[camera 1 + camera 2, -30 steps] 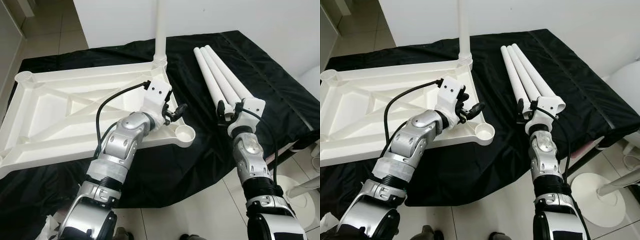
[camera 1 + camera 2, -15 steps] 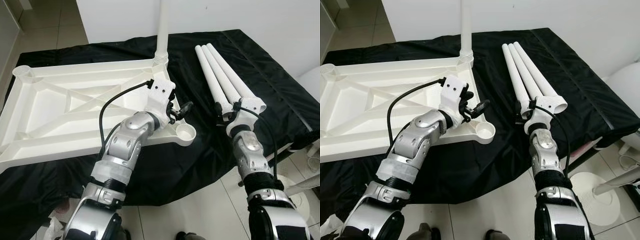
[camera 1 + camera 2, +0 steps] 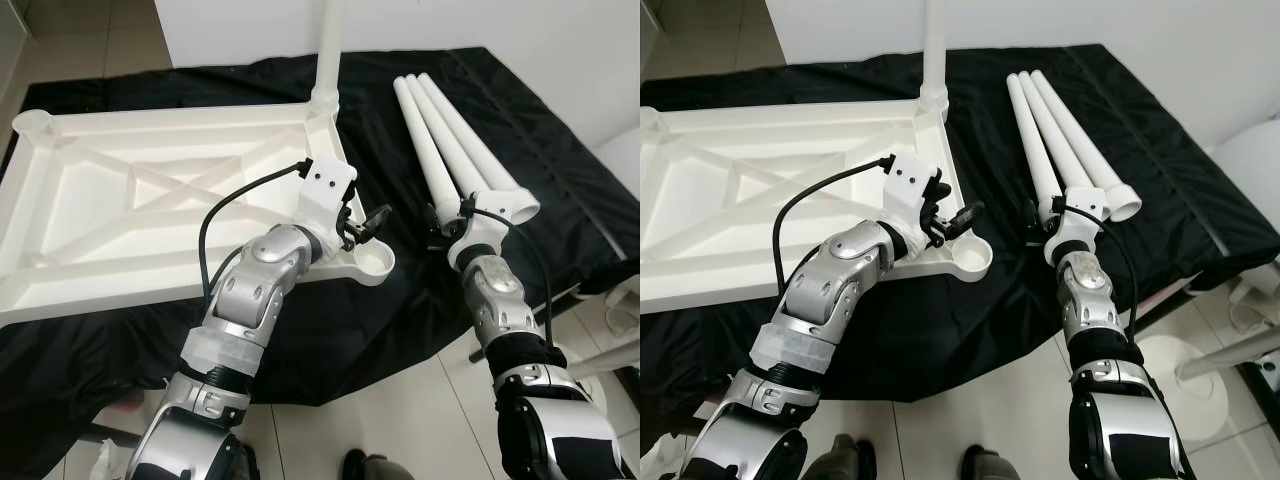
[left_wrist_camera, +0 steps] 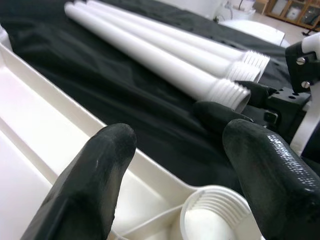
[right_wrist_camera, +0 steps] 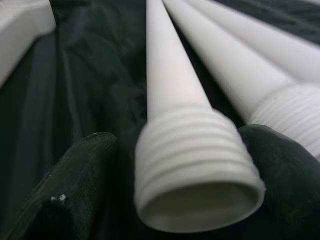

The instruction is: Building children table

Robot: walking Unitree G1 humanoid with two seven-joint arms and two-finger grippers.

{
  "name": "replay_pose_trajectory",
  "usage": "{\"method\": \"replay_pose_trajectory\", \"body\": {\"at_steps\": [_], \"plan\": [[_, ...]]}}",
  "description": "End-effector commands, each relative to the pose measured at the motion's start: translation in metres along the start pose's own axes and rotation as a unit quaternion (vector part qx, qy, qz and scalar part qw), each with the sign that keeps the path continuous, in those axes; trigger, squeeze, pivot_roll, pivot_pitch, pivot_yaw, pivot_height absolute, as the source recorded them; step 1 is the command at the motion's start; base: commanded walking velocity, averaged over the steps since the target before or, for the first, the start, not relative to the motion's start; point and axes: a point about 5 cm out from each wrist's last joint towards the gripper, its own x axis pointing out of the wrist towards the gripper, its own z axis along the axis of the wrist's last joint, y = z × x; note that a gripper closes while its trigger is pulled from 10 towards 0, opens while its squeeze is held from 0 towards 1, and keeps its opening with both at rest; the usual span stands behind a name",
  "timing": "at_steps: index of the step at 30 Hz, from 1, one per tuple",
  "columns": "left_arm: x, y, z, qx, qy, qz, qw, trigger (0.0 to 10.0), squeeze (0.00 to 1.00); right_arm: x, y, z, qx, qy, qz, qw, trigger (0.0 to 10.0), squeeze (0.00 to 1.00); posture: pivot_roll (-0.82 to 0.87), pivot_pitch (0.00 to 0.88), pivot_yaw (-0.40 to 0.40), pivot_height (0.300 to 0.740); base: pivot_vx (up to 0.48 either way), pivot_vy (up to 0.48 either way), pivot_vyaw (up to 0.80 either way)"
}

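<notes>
My right gripper grabs the loose leg by its ribbed threaded end next, where a gap opens. The neighbouring legs crowd the leg toward its far end.
The white table top lies upside down on a black cloth. One white leg stands upright in its far right corner. Three loose legs lie side by side on the cloth to the right. My left gripper hovers open just above the near right corner socket, nothing between its fingers. My right gripper is open, its fingers either side of the threaded end of the loose leg nearest the table top.
The black cloth covers a low platform whose front edge runs just before my arms, with tiled floor below. A white round base stands on the floor at the right. A white wall rises behind.
The whole view has shifted as my head moved. The left gripper stays over the corner socket, and the right gripper stays at the leg ends, slightly closer around the nearest one.
</notes>
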Motion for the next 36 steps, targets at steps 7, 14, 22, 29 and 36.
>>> {"method": "replay_pose_trajectory", "body": {"at_steps": [7,14,22,29,36], "plan": [[0.0,0.001,-0.001,-0.004,0.008,0.043,0.999,10.0,0.0,0.004,-0.004,-0.001,-0.017,0.015,0.007,1.0,10.0,0.0,0.11,0.288,-0.009,0.74,0.0,0.0,0.0],[0.0,0.003,0.001,-0.002,0.009,0.052,0.999,10.0,0.0,0.013,0.0,0.01,-0.025,0.007,0.015,1.0,1.2,0.0,0.11,0.299,-0.01,0.74,0.0,0.0,0.0],[0.002,0.007,0.004,0.002,0.003,0.061,0.998,10.0,0.0,0.01,0.012,0.013,-0.014,-0.036,0.036,0.999,0.0,0.0,0.1,0.252,-0.019,0.74,0.0,0.0,0.0],[0.007,0.004,0.003,-0.008,-0.001,0.058,0.998,10.0,0.0,-0.002,0.014,0.016,-0.007,-0.1,0.037,0.994,0.0,0.0,0.06,0.215,-0.008,0.74,0.0,0.0,0.0],[0.011,0.002,0.003,-0.015,-0.009,0.044,0.999,10.0,0.0,-0.021,0.011,0.025,-0.003,-0.18,-0.012,0.984,10.0,0.0,0.02,0.19,0.003,0.74,0.0,0.0,0.0]]}}
